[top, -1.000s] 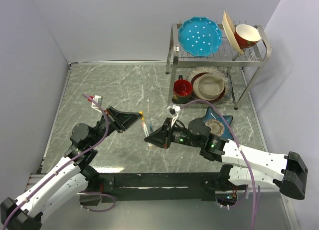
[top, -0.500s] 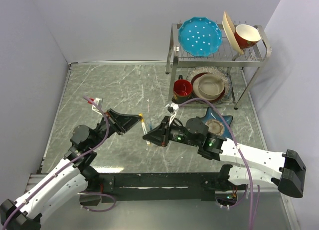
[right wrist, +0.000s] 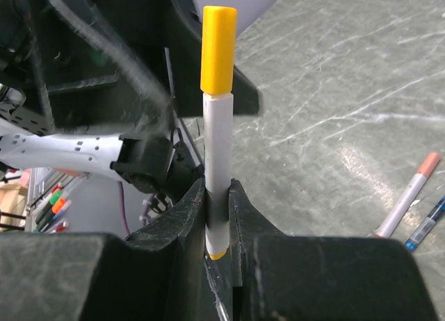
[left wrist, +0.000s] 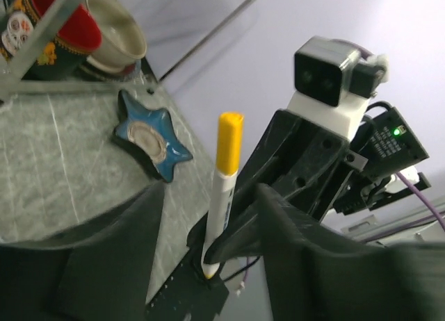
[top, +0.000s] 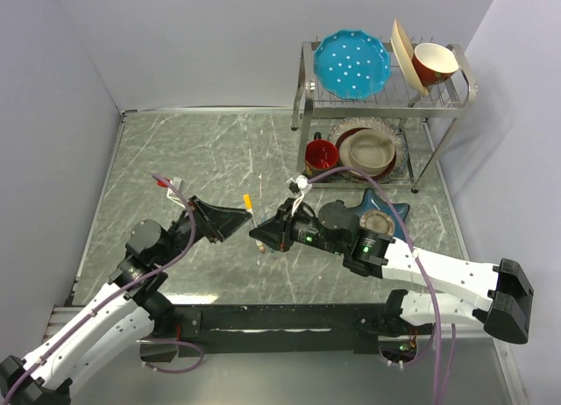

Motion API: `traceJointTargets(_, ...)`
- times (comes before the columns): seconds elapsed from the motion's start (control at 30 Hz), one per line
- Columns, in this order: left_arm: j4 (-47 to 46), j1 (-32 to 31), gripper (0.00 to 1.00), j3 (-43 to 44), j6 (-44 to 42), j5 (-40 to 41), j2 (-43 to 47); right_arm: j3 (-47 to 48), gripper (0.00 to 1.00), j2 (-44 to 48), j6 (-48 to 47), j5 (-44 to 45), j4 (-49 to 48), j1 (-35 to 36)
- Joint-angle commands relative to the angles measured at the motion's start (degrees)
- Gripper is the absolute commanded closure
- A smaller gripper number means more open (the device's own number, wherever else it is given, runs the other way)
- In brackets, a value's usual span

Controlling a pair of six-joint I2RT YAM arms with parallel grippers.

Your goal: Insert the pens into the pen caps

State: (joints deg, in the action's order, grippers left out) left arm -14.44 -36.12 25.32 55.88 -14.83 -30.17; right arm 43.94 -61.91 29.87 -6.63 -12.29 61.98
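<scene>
The lower body of the pen is left to my right gripper. My left gripper will next grab the yellow cap to insert the pen fully.
A white pen stands upright with a yellow cap seated on its top end. My right gripper is shut on the lower barrel. From above, the capped pen hangs over the table's middle between the two arms. My left gripper is open, its fingers standing wide on either side of the pen without touching it; the yellow cap rises above them. On the table lie a pen with a salmon-pink cap and a dark blue pen.
A metal dish rack at the back right holds a blue plate and bowls. A red mug stands by its foot. A blue star-shaped dish lies beside the right arm. Walls close in left, back and right.
My left gripper has opened and let go of the yellow cap, which stays on the pen. My right gripper drifted slightly toward the back of the table, while the left one sank a little.
</scene>
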Motion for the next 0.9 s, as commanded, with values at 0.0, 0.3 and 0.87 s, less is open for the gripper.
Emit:
traceJointTargets(0.0, 3.5, -0.3, 0.34, 4.7, -3.0, -2.8, 0.4, -0.5, 1.00, 2.6, -2.4, 0.0, -4.1, -0.3)
traceJointTargets(0.3, 3.6, -0.3, 0.22, 9.0, -8.2, -6.4, 0.6, -5.0, 1.00, 7.4, -1.7, -6.7, -6.0, -0.4)
traceJointTargets(0.87, -5.2, -0.3, 0.31, 11.0, -6.9, -13.6, -5.7, -6.8, 1.00, 10.7, -1.0, -8.3, -5.5, 0.1)
